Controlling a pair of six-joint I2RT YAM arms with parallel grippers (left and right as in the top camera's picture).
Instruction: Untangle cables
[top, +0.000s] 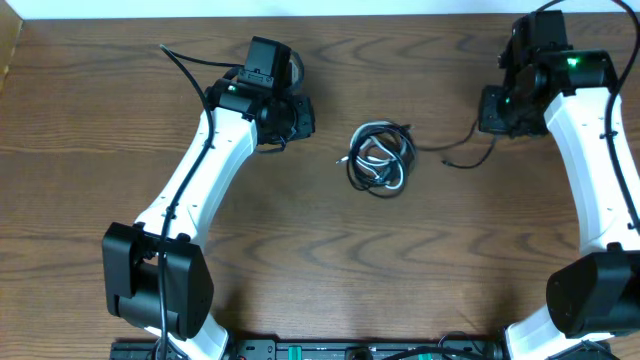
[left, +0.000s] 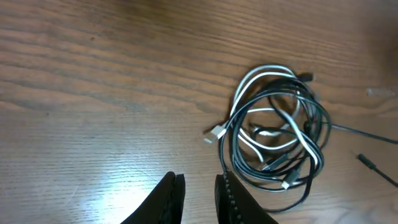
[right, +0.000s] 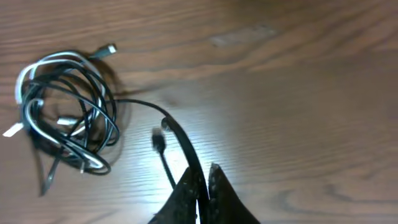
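I should pinch only a black part of the coil (top: 354, 177) (left: 236, 162) with my left gripper next and leave out the white loops. Then I can pull it free.
The cables (top: 380, 158) lie as one tangled coil at the table's middle, black loops wound round white ones. In the left wrist view the white cable (left: 261, 73) arcs over the top of the coil, its white plug (left: 217, 132) poking out to the left. A strand of the black cable (right: 177, 134) leads out of the coil and into my right gripper (right: 206, 168), which is shut on it. A loose black plug end (right: 158, 142) lies beside that strand. My left gripper (left: 198, 179) stands just left of the coil, narrowly open and holding nothing.
The wooden table (top: 300, 260) is bare around the coil. Both arms' bases stand at the front edge, the left one (top: 155, 280) and the right one (top: 590, 290). A pale edge runs along the far side of the table.
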